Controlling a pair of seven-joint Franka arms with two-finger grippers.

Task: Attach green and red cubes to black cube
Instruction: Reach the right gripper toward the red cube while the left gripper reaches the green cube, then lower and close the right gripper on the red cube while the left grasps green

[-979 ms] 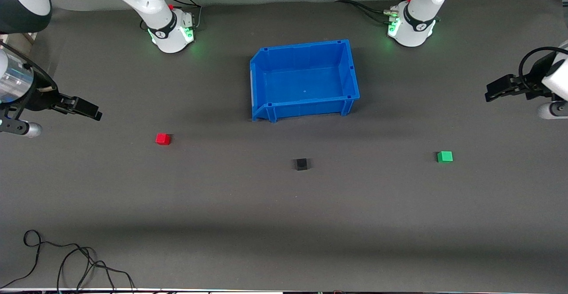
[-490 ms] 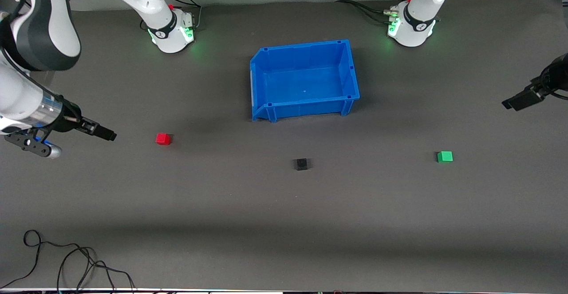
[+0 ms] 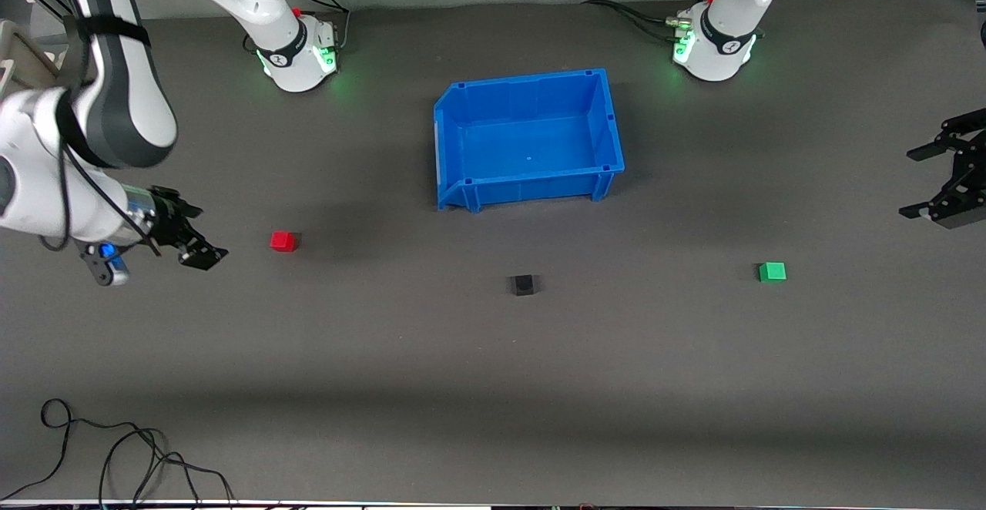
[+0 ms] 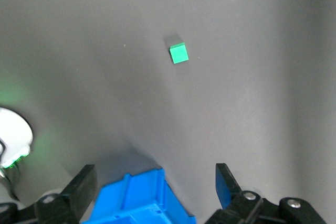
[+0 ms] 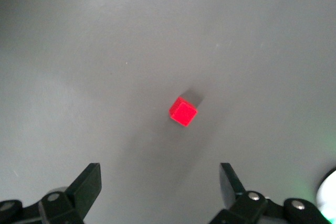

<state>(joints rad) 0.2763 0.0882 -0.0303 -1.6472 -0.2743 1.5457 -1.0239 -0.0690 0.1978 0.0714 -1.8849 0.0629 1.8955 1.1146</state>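
Note:
The green cube's opposite sides need to be grabbed next by my left gripper. Then the green cube (image 3: 772,272) will be attached to the black cube (image 3: 523,285) by my left gripper.
The red cube (image 3: 283,241) lies on the grey mat toward the right arm's end. The black cube (image 3: 523,285) lies mid-table, nearer the camera than the blue bin (image 3: 528,186). The green cube (image 3: 772,272) lies toward the left arm's end. My right gripper (image 3: 199,233) is open and empty over the mat beside the red cube, which shows ahead of it in the right wrist view (image 5: 183,112). My left gripper (image 3: 917,182) is open and empty over the table's end; its wrist view shows the green cube (image 4: 179,53) and a corner of the bin (image 4: 142,203).
The blue bin is empty and stands between the two arm bases (image 3: 296,55) (image 3: 716,48). A loose black cable (image 3: 115,456) lies at the near edge toward the right arm's end.
My right gripper has swung in toward the red cube and turned. My left gripper has turned at the table's end, and its open fingers now show.

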